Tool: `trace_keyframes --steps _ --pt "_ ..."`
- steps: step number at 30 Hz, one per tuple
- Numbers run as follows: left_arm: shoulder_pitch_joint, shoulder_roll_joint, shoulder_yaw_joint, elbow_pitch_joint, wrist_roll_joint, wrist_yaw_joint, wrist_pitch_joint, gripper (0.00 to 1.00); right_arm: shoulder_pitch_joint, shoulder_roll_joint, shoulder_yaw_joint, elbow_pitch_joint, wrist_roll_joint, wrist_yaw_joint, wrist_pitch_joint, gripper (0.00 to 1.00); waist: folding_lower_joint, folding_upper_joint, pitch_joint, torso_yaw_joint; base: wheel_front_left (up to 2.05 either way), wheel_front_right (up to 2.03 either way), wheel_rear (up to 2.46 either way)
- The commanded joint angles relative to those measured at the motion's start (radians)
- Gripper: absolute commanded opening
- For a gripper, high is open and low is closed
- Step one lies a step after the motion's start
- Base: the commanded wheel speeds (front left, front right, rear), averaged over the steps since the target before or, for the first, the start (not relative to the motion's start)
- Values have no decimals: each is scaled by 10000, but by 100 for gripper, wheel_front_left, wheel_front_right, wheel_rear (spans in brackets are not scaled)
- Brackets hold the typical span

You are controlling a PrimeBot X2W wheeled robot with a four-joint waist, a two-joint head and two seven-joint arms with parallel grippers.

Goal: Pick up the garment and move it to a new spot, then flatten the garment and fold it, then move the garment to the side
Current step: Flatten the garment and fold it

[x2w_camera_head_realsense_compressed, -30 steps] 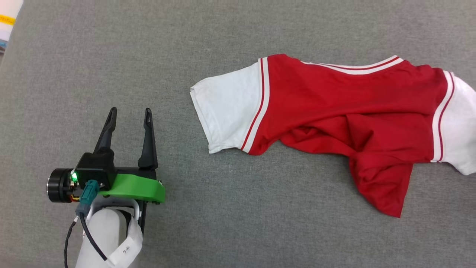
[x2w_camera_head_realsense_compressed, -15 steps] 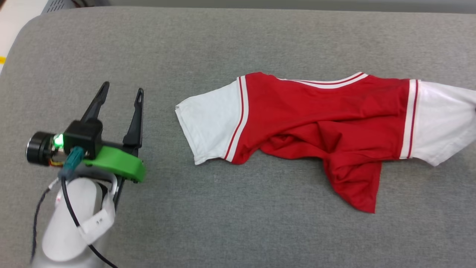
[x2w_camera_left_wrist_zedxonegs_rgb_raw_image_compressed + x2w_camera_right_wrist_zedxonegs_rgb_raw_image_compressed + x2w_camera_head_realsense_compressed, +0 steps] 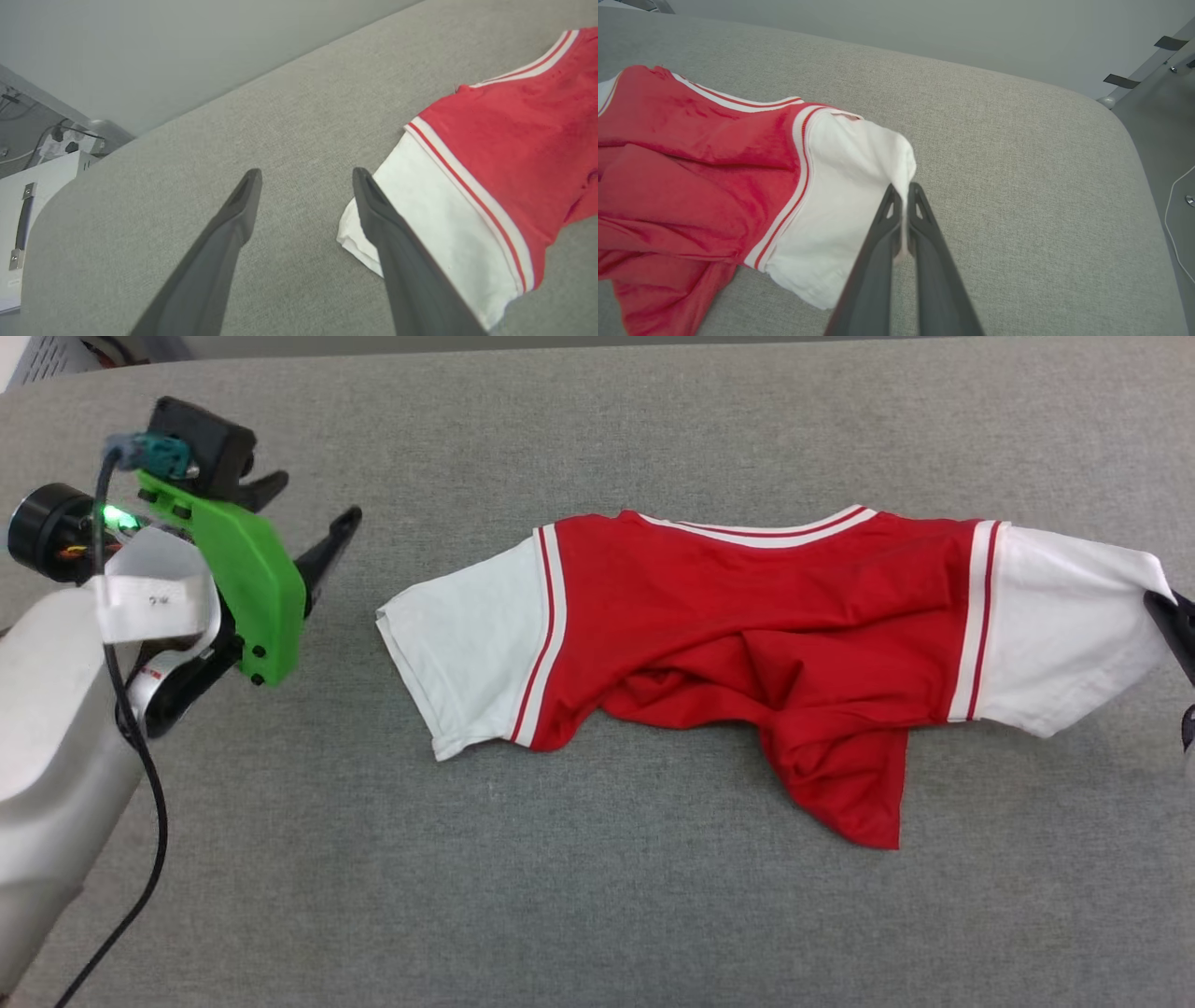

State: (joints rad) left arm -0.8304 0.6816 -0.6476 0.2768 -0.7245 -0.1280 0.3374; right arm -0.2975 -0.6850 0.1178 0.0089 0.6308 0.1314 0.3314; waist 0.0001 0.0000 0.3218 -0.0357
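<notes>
My left gripper reaches the free white sleeve (image 3: 482, 644), flat on the padding, next and pinches its hem edge (image 3: 386, 625), since that edge lifts slightly.
The garment (image 3: 747, 616) is a red T-shirt with white sleeves, lying crumpled across the grey padded surface, its lower part bunched into folds. My right gripper (image 3: 902, 196) is shut on the cuff of the garment's right white sleeve (image 3: 859, 186), lifting that edge a little; its dark finger (image 3: 1174, 625) shows at the head view's right edge. My left gripper (image 3: 306, 179) stands open above the surface, just left of the other white sleeve (image 3: 420, 224) and apart from it. In the head view the left gripper (image 3: 308, 527) is tilted, pointing toward that sleeve.
The grey padded surface (image 3: 597, 896) stretches wide around the garment. Its rounded far-left corner (image 3: 70, 186) drops off toward a white cabinet (image 3: 28, 205) with cables. Beyond the right corner (image 3: 1120, 121) is floor with a thin cable.
The head camera has shifted, bringing the whole garment into view. My left arm has risen and turned toward the left sleeve. My right gripper has shut on the right sleeve's cuff.
</notes>
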Motion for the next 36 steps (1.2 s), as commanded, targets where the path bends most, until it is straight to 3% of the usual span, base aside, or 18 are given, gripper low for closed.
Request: trace_keyframes --steps 1,6,9,13,22,23,25,31,36 --pt "-399 225 -368 -69 -371 -25 613 100 96 64 -24 -107 -117 -7 9 0 -1 0 182 -154 0 0 0" --pt "-1517 538 -1875 -31 -1905 -26 3007 100 -46 174 -26 -272 -163 -7 80 0 -1 0 522 -283 0 0 0" --pt "-1890 496 -2457 207 -2476 -26 3779 100 -176 176 22 -301 -153 -7 104 0 -1 0 698 -351 0 0 0" --pt "-2420 356 -3294 883 -2857 -26 4316 100 -464 201 225 -286 -137 -7 158 0 -1 0 984 -502 0 0 0" --pt "-2333 135 -4756 1887 -3429 -26 4414 100 -842 240 730 -15 -36 -7 25 0 -1 0 1133 -746 0 0 0" --pt "-2317 148 -4903 1900 -3467 -26 4365 49 -848 225 743 28 -25 -7 3 0 -1 0 1110 -737 0 0 0" --pt "-2289 138 -5148 1933 -3621 -26 4195 0 -862 189 756 123 -9 -7 -40 0 -1 0 1038 -699 0 0 0" --pt "-2533 143 -5594 1912 -3669 -26 2900 0 -981 140 894 273 47 -7 -219 0 -1 0 493 -488 0 0 0" --pt "-3014 498 -5812 1549 -3222 -26 971 0 -1233 -86 881 385 114 -7 -323 0 -1 0 -156 -302 0 0 0"
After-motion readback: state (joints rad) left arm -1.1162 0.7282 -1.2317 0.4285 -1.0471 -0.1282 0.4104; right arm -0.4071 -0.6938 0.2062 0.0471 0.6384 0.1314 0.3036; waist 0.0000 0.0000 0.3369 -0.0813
